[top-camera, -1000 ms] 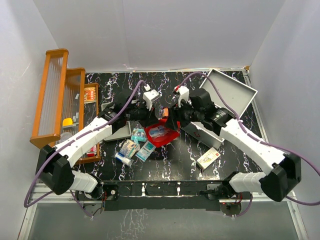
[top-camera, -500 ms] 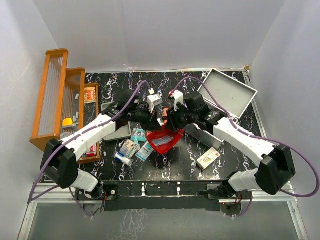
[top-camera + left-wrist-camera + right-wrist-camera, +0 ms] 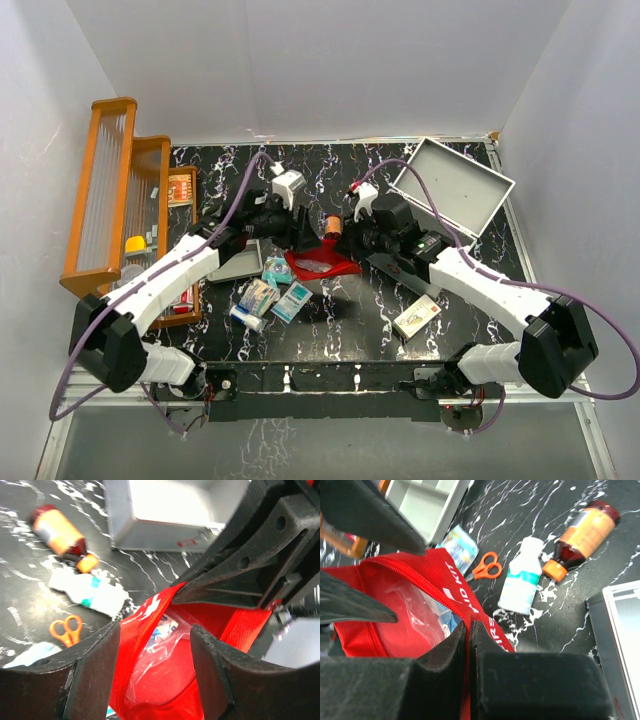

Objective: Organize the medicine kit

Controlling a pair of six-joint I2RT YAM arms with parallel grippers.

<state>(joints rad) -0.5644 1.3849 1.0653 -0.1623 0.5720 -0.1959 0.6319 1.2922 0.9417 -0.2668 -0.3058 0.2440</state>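
My left gripper should next grab the red first-aid pouch by its side edge (image 3: 293, 261) (image 3: 161, 711), so the pouch's opening stays free to take the packets.
The medicine kit (image 3: 455, 185), a light-grey metal case, stands open at the back right. The red first-aid pouch (image 3: 320, 262) is held up above mid-table between both grippers, its mouth unzipped and a clear plastic bag inside (image 3: 160, 650). My right gripper (image 3: 470, 645) is shut on the pouch's zipper edge (image 3: 445, 585). My left gripper (image 3: 155, 670) is open, with the pouch's mouth between its fingers (image 3: 92, 675). Seen from above, the left gripper (image 3: 300, 232) and the right gripper (image 3: 342, 240) face each other over the pouch.
Behind the pouch lie orange scissors (image 3: 487, 567), a white bottle (image 3: 520, 582) and a brown bottle with an orange cap (image 3: 580, 535). A small grey tray (image 3: 235, 262) and several packets (image 3: 270, 295) are to the left. A wooden rack (image 3: 110, 190) stands at the far left and a carton (image 3: 416, 317) at the front right.
The left gripper has opened and let go of the pouch. The right gripper has closed on the pouch's edge. The pouch has tipped more upright, still held above the table.
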